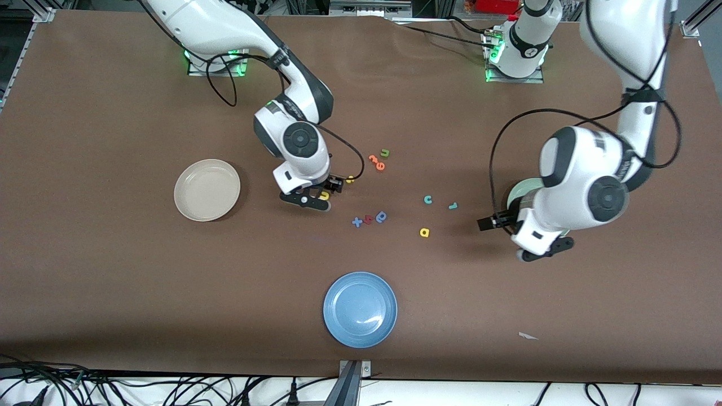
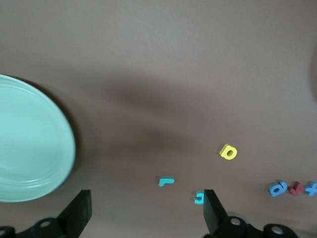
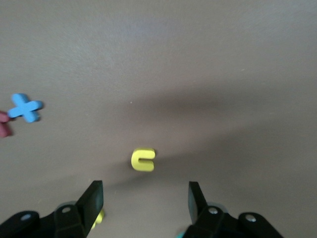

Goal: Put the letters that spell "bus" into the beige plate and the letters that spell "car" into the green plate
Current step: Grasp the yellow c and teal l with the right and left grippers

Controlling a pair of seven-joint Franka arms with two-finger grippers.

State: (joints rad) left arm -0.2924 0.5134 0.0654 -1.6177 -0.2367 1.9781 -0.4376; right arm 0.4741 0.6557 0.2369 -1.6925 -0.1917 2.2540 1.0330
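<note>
The teal r has to help spell "car" on the green plate point(image 1: 521, 188), so my left gripper should grab it next, before the yellow a point(image 1: 424, 233).
My right gripper point(image 1: 307, 202) hangs low over the table beside the beige plate point(image 1: 207, 189), open, nothing between its fingers. The yellow u point(image 3: 143, 160) lies just ahead of the right gripper point(image 3: 145, 198). A second yellow piece point(image 3: 99, 216) peeks out by one finger. The teal b is hidden. My left gripper point(image 1: 544, 250) hovers open by the green plate point(image 2: 29, 148). Ahead of it lie the teal r point(image 2: 166, 181), teal c point(image 2: 199, 197) and yellow a point(image 2: 228, 151).
A blue plate point(image 1: 360, 309) sits near the front edge. A green u point(image 1: 385, 152) and orange pieces point(image 1: 377, 162) lie mid-table. A blue x point(image 1: 357, 221), a red piece point(image 1: 369, 219) and a blue rounded letter point(image 1: 382, 216) form a row between the arms.
</note>
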